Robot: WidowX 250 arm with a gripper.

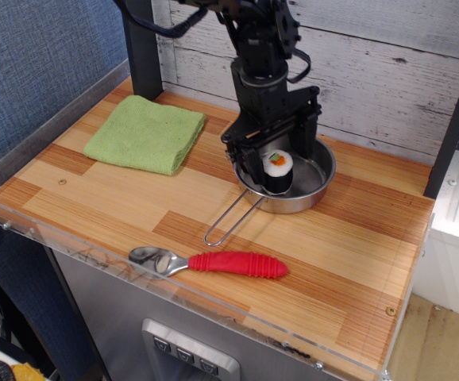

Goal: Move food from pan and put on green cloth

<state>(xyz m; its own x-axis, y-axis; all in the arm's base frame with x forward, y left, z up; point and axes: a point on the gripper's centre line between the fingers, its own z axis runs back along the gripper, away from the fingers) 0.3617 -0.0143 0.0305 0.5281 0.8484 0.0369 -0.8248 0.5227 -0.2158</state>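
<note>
I need to move the sushi roll from the pan onto the green cloth (145, 132), so my gripper should first grab the roll by its black side (278, 184).
The food, a toy sushi roll (277, 171) with a black side and a white top with an orange-and-green centre, stands upright in the steel pan (313, 189). The pan's wire-loop handle (231, 221) points toward the front left. My black gripper (278, 157) is open and lowered into the pan, one finger (244, 165) left of the roll and the other (309, 141) right of it. The fingers straddle the roll without closing on it. The green cloth (145, 132) lies folded at the back left, apart from the pan.
A metal spoon with a red ribbed handle (237, 263) lies near the front edge. A dark post (140, 48) stands at the back left, behind the cloth. A whitewashed plank wall (388, 71) runs along the back. A clear lip edges the table front.
</note>
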